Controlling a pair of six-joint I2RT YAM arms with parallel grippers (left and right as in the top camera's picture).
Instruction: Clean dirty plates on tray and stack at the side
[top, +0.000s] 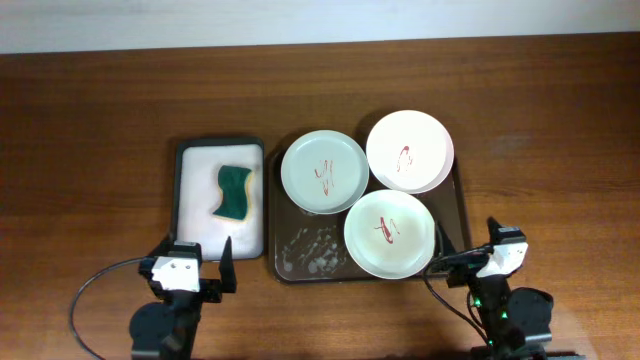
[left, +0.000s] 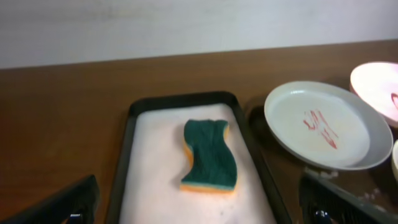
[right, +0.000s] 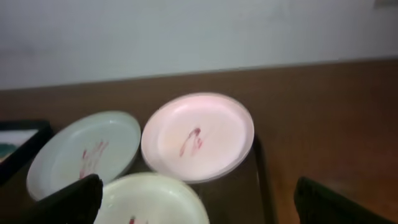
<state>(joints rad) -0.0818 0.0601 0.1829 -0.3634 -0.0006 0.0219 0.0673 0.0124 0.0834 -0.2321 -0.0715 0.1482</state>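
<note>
The sponge's yellow bottom should stay free to clean, so my left gripper should grab the sponge across its narrow middle (top: 234, 193) (left: 209, 153).
Three dirty plates with red sauce streaks lie on the dark brown tray (top: 290, 268): a pale green one at the back left (top: 324, 172), a white one at the back right (top: 408, 151), a pale one at the front (top: 389, 234). The back two also show in the right wrist view, pale green (right: 84, 152) and white (right: 198, 135). My left gripper (top: 194, 276) is open and empty near the table's front edge, in front of the small tray. My right gripper (top: 478, 262) is open and empty at the brown tray's front right corner.
A smaller black-rimmed tray with a white inside (top: 196, 165) stands left of the brown tray and holds a green and yellow sponge (top: 234, 192), also in the left wrist view (left: 210, 154). White soap foam flecks the brown tray's front left (top: 305, 250).
</note>
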